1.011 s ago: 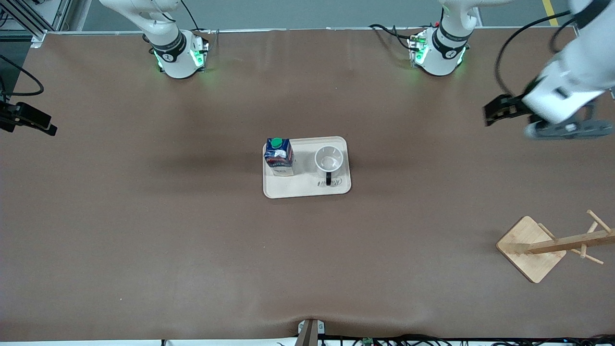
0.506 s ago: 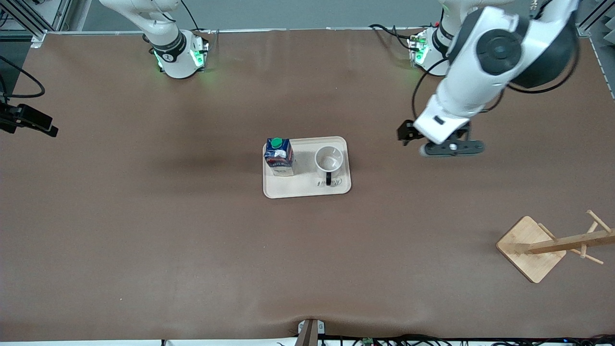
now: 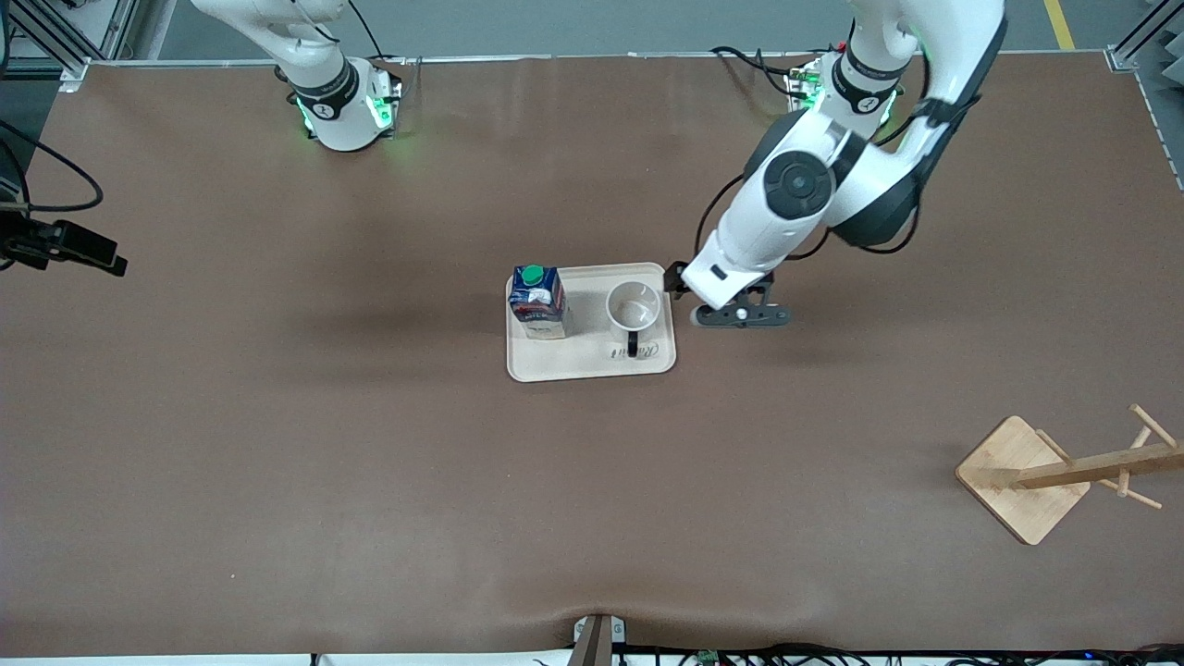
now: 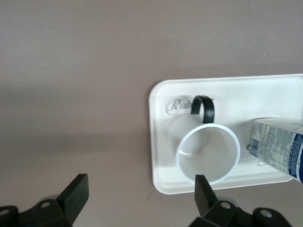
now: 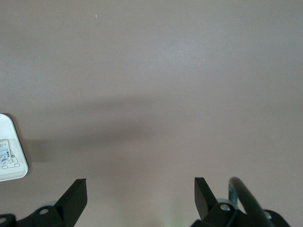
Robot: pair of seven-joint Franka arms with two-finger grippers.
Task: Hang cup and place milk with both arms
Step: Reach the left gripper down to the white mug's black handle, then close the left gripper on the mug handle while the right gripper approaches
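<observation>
My left gripper grabs the cup by its rim point(image 3: 634, 285) next, so the white cup's black handle point(image 3: 633, 344) stays free to hang on the rack.
The white cup point(image 3: 634, 306) stands upright on a cream tray point(image 3: 592, 365) mid-table, its black handle point(image 3: 632, 345) pointing toward the front camera. The dark-blue milk point(image 3: 536, 301) with a green cap stands on the same tray, toward the right arm's end. My left gripper point(image 3: 680, 279) is open and empty over the tray's edge beside the cup. In the left wrist view the cup point(image 4: 207, 158), the milk point(image 4: 279, 151) and the tray point(image 4: 158, 142) lie just past the open left gripper point(image 4: 142, 191). My right gripper point(image 5: 140, 194) is open over bare table; it waits at the right arm's end point(image 3: 88, 250).
A wooden mug rack point(image 3: 1064, 472) with pegs stands upright on its square base near the left arm's end, nearer to the front camera than the tray. The tray's corner point(image 5: 9, 172) shows at the edge of the right wrist view.
The left arm has swung from the left arm's end of the table to the tray, bringing its open gripper beside the cup. The right gripper has shifted slightly. Cup and milk have not moved.
</observation>
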